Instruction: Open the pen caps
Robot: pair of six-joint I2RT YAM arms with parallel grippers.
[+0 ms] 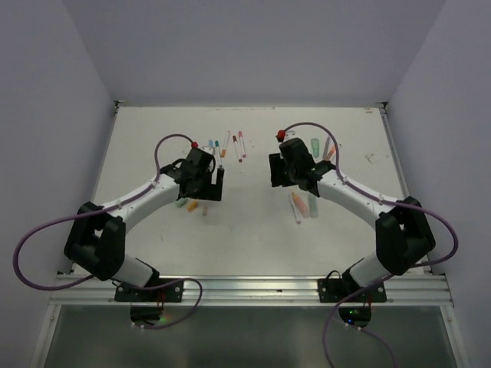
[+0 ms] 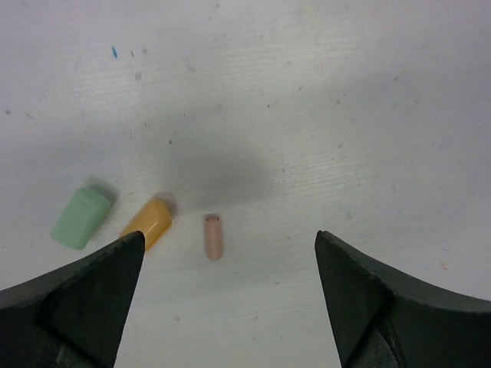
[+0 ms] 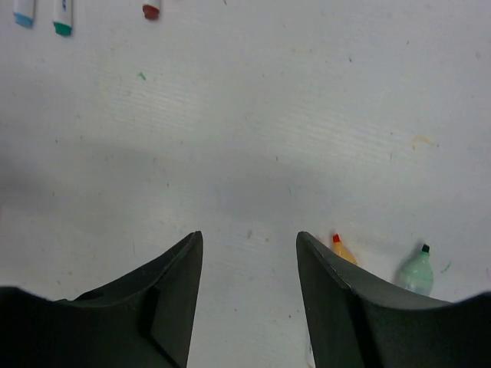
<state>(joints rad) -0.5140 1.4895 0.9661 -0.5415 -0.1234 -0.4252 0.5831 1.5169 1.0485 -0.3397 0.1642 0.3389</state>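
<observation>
My right gripper grabs the slim pink-ended pen by its white body [image 1: 242,144] next and leaves the pen's cap for the left gripper to open.
Three loose pen caps lie on the white table in the left wrist view: mint green [image 2: 80,218], orange [image 2: 147,222] and pink [image 2: 213,236]. My left gripper [image 2: 230,239] hangs open and empty above them, the pink cap on the table showing between its fingers and the orange cap at its left fingertip. The caps also show in the top view [image 1: 192,205], just below the left gripper [image 1: 205,186]. My right gripper [image 3: 249,236] is open and empty over bare table. Beside its right finger lie an uncapped orange highlighter [image 3: 343,251] and an uncapped pale green highlighter [image 3: 417,273].
Several slim pens [image 1: 232,143] lie at the back centre. Their coloured ends show at the top left of the right wrist view [image 3: 61,24]. More pens and a green highlighter [image 1: 314,144] lie at the back right. The two highlighters [image 1: 303,205] lie just below the right gripper in the top view.
</observation>
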